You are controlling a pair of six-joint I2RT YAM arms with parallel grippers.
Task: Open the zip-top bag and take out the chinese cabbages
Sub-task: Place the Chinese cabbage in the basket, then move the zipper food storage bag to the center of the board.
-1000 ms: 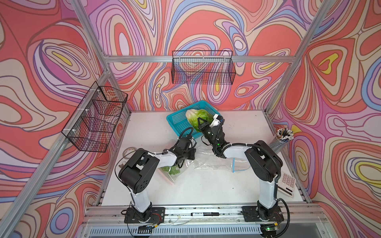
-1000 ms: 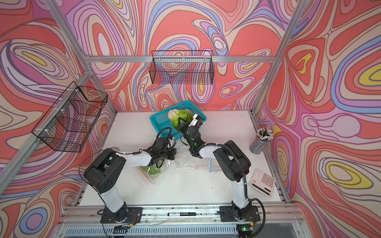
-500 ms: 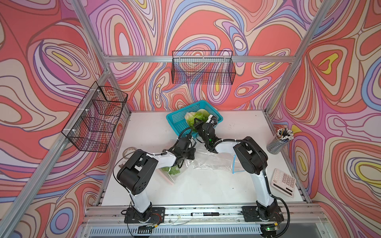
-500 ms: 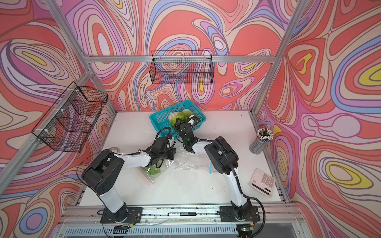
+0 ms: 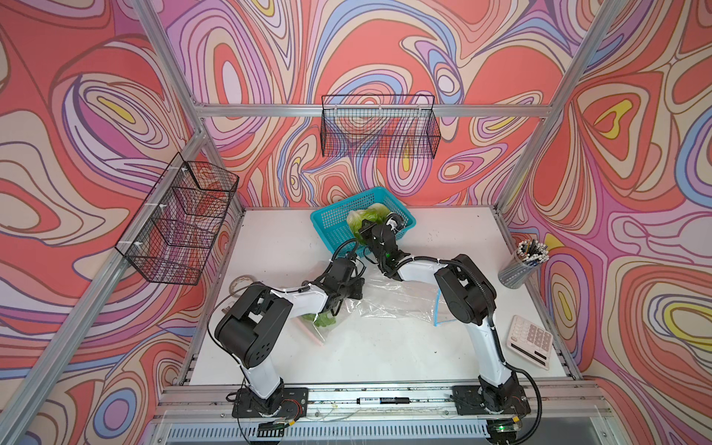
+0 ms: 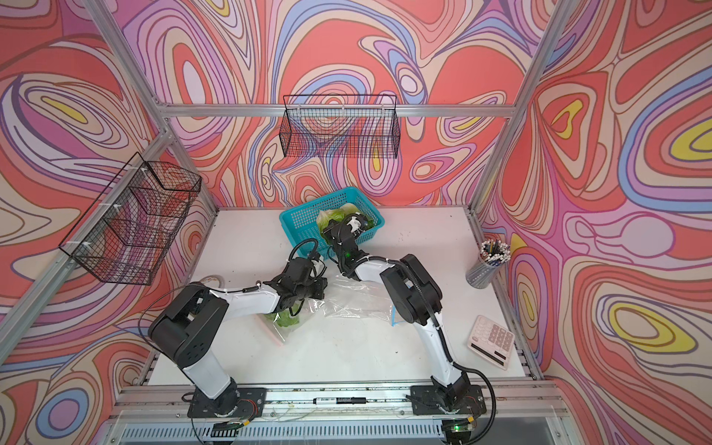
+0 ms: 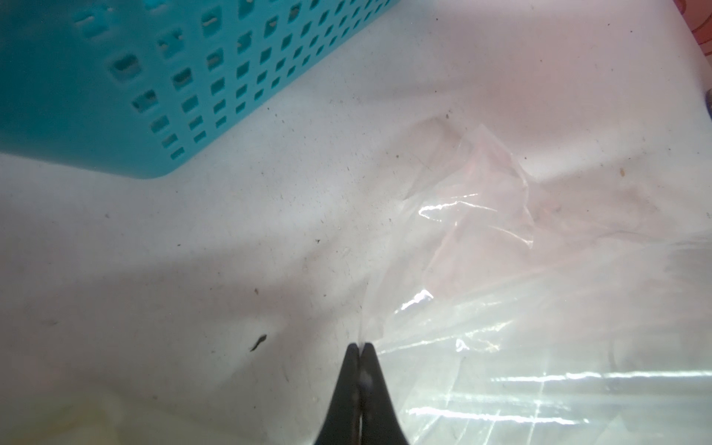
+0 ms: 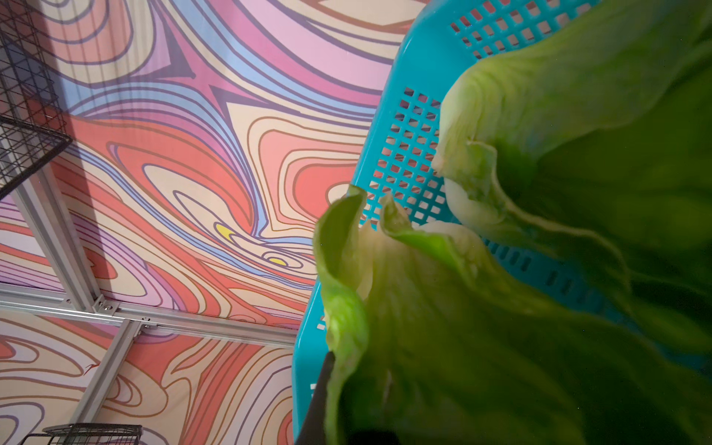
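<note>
The held cabbage's pale base (image 8: 454, 237) reaches beside the other cabbage, inside the teal basket's sides, so now it is time for my right gripper to release the held cabbage.
In both top views my right gripper (image 5: 366, 231) (image 6: 332, 231) reaches over the near rim of the teal basket (image 5: 331, 215) (image 6: 300, 219). It is shut on a chinese cabbage (image 8: 424, 327) whose leaves hide all but one finger (image 8: 321, 385). Another cabbage (image 8: 578, 135) lies in the basket. My left gripper (image 7: 359, 345) (image 5: 356, 287) is shut on the edge of the clear zip-top bag (image 7: 481, 231) (image 5: 397, 300), flat on the table. One more green cabbage (image 5: 323, 319) (image 6: 285, 318) sits in clear plastic under my left forearm.
A cup of pencils (image 5: 528, 262) and a calculator (image 5: 533, 341) stand by the right edge. A tape roll (image 5: 240, 281) lies at the left. Black wire baskets hang on the left wall (image 5: 181, 219) and back wall (image 5: 379, 127).
My right gripper has swung left and lower with the cabbage, to the basket's near rim. The left arm and the bag have stayed in place.
</note>
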